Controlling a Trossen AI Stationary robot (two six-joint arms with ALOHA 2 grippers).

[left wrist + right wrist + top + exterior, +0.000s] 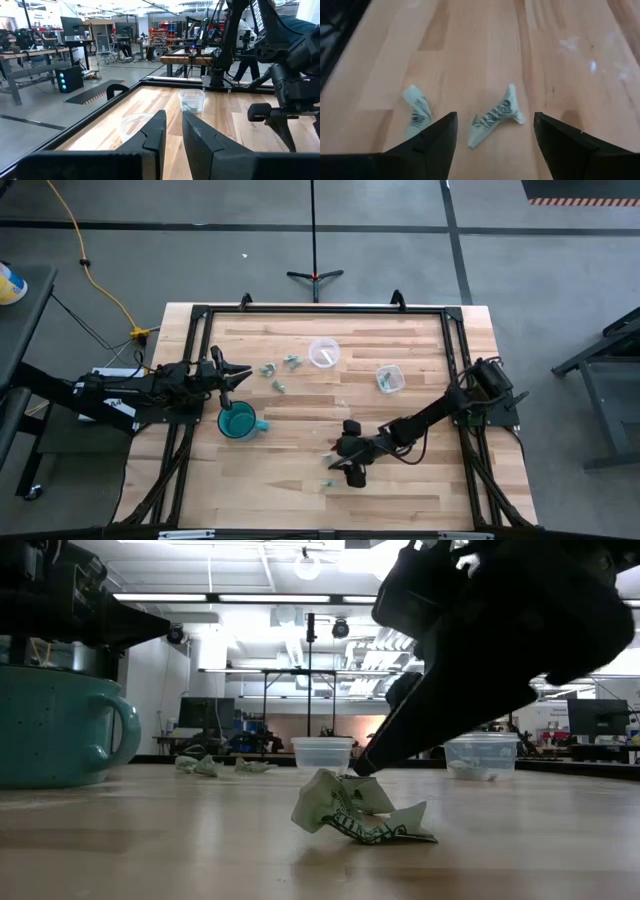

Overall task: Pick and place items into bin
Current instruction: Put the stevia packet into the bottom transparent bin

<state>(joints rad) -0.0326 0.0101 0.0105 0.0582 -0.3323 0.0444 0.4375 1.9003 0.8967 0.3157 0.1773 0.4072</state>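
The right gripper pinches the crumpled piece by its printed middle point(495, 116) next, to place it in the clear cup holding pale bits.
The items are tiny crumpled pale green-grey pieces. Two lie near the table's near edge point(328, 480); in the right wrist view one point(496, 117) sits between my fingers and another point(417, 112) just outside them. Several more point(280, 372) lie at the table's middle left. My right gripper point(342, 466) point(495, 116) is open wide, low over the table, a finger on either side of the one piece point(355, 810). My left gripper point(236, 378) point(173, 114) hangs just beyond the teal mug point(238, 422), open by a narrow gap and empty.
Two clear cups stand toward the far side, one point(323, 352) at the middle and one point(389, 378) further right holding pale bits. The teal mug point(50, 725) stands left of centre. A black frame point(320, 308) borders the tabletop. Bare wood lies between mug and right gripper.
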